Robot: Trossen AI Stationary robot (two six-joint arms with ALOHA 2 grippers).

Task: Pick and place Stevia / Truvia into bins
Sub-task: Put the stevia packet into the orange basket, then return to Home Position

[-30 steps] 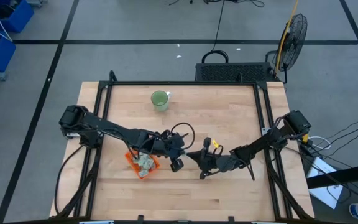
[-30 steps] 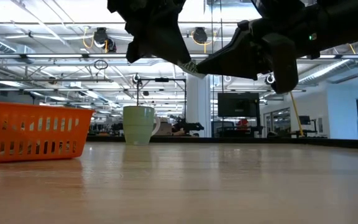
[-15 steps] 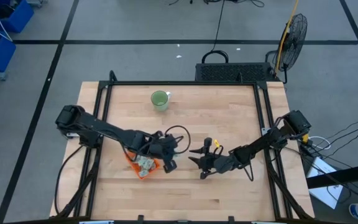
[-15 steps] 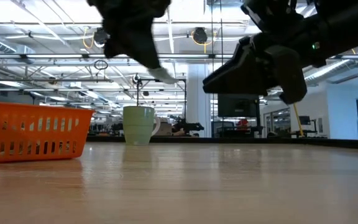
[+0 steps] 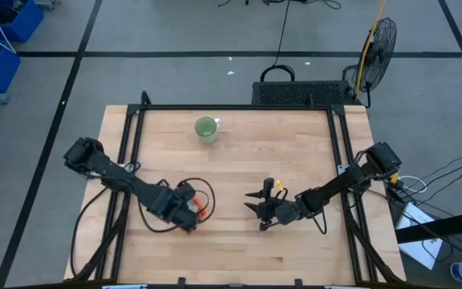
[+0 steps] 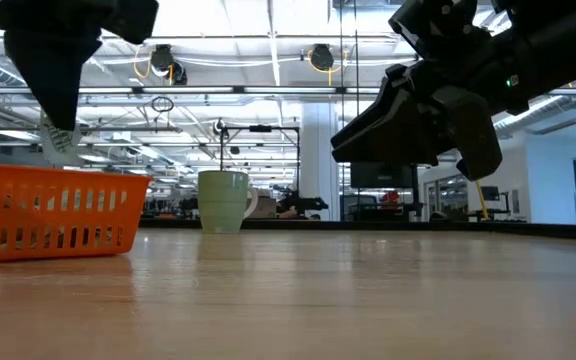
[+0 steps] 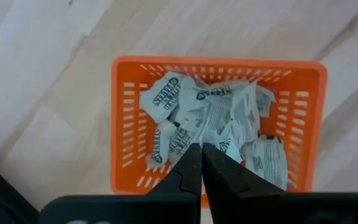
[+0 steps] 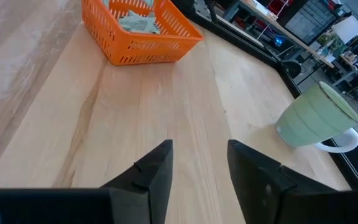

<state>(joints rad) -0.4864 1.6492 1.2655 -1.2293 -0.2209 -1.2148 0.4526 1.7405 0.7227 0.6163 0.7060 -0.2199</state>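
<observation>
The left gripper should open: both of its fingers end over the heap inside the orange tray's rim (image 7: 219,62), so the sachet would come to rest there.
My left gripper (image 6: 58,118) stands above the orange tray (image 6: 53,210), pointing down and shut on one pale Stevia sachet (image 6: 59,140). The tray (image 7: 219,61) holds a heap of several sachets (image 7: 191,115). From above, the left gripper (image 5: 184,215) covers most of the tray (image 5: 201,212). My right gripper (image 5: 255,207) hovers open over the table's middle with nothing between its fingers (image 8: 160,165). It faces the tray (image 8: 142,28). My left gripper pinches the sachet's upper end (image 6: 56,128) between its two fingertips. It comes from above with the fingers pointing down. The sachet hangs below them, clear of the tray's rim. In the wrist view I cannot tell the held sachet from the heap beneath.
A light-green cup (image 5: 206,128) stands near the table's far edge, its handle toward the right (image 8: 316,118). Bare wooden tabletop (image 5: 295,152) lies between the tray, the cup and the right gripper. Black rails (image 5: 135,136) run along the table's sides.
The sachet has passed from my right gripper to my left. The right gripper has opened and let go and stays over mid-table. The left gripper has carried the sachet toward the table's left edge, tipped to point down, and now stands above the tray.
</observation>
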